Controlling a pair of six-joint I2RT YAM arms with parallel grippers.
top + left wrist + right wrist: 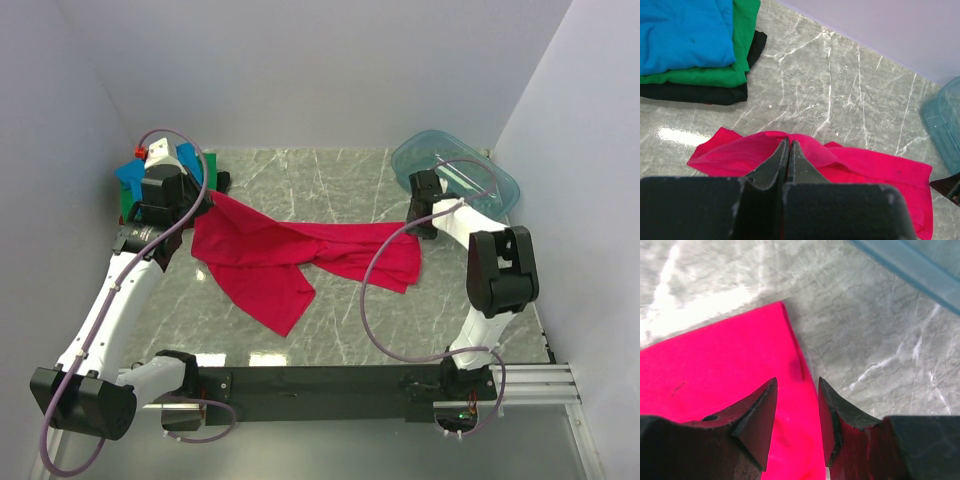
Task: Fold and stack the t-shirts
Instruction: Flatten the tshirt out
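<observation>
The right gripper needs to spread the t-shirt for folding, so next it has to grab the t-shirt's edge near the tub, opposite the left gripper.
The red-pink t-shirt (290, 255) lies crumpled and stretched across the middle of the table. My left gripper (207, 203) is shut on its left end; in the left wrist view the jaws (789, 146) are pressed together with the red-pink cloth (865, 170) bunched at their tips. My right gripper (419, 229) is at the shirt's right end. In the right wrist view it (797, 386) is open, jaws apart over the cloth's (715, 370) right edge. Blue (685, 30), green (742, 45) and black (690, 92) t-shirts lie folded in a stack at the far left (130, 180).
A clear teal plastic tub (455, 172) stands at the back right, just beyond my right gripper; it also shows in the right wrist view (910, 265) and the left wrist view (946, 125). White walls close in the table on the left, back and right.
</observation>
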